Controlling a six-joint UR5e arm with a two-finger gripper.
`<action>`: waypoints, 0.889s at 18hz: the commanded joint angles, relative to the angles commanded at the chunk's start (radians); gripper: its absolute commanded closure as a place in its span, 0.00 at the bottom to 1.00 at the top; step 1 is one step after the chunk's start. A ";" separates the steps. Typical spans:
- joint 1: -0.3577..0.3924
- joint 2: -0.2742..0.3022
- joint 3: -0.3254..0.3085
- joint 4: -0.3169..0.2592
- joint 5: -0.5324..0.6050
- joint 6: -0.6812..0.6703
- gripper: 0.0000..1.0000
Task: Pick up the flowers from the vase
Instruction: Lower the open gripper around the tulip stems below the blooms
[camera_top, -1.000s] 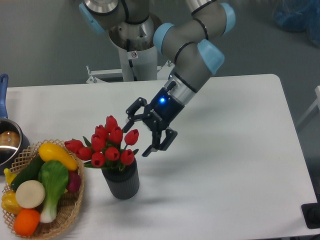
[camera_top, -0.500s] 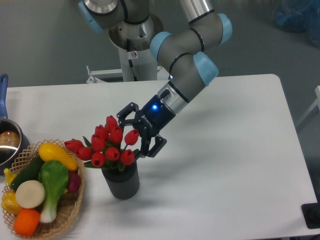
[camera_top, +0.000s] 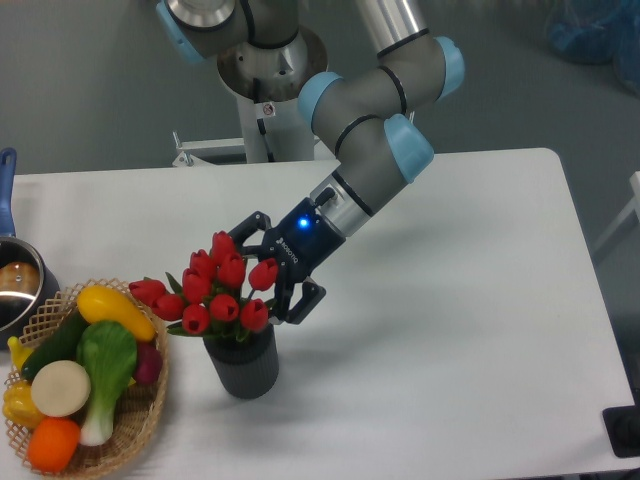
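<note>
The flowers (camera_top: 212, 289) need to come out of the vase (camera_top: 242, 364), so my gripper should next grab them by their stems just below the red blooms and can then lift them out.
The flowers (camera_top: 212, 289), a bunch of red tulips with green leaves, stand in the vase (camera_top: 242, 364), a short dark grey ribbed cylinder on the white table. My gripper (camera_top: 262, 270) is open. It comes in from the right at the height of the tulip heads, its fingers on either side of the rightmost blooms, one finger (camera_top: 300, 301) in front and one (camera_top: 245, 226) behind. The stems are hidden by the blooms and the vase.
A woven wicker basket (camera_top: 130, 425) of toy vegetables stands left of the vase at the table's front left. A steel pot (camera_top: 14, 285) with a blue handle sits at the left edge. The arm's base column (camera_top: 268, 100) stands behind the table.
My gripper has moved left and slightly down, from beside the bunch to around its right-hand blooms. It has stayed open. The flowers and vase have not moved.
</note>
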 joint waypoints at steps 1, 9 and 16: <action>-0.002 -0.008 0.003 0.000 -0.009 0.000 0.00; -0.009 -0.031 0.018 0.000 -0.060 -0.002 0.00; -0.009 -0.041 0.034 -0.002 -0.064 -0.002 0.37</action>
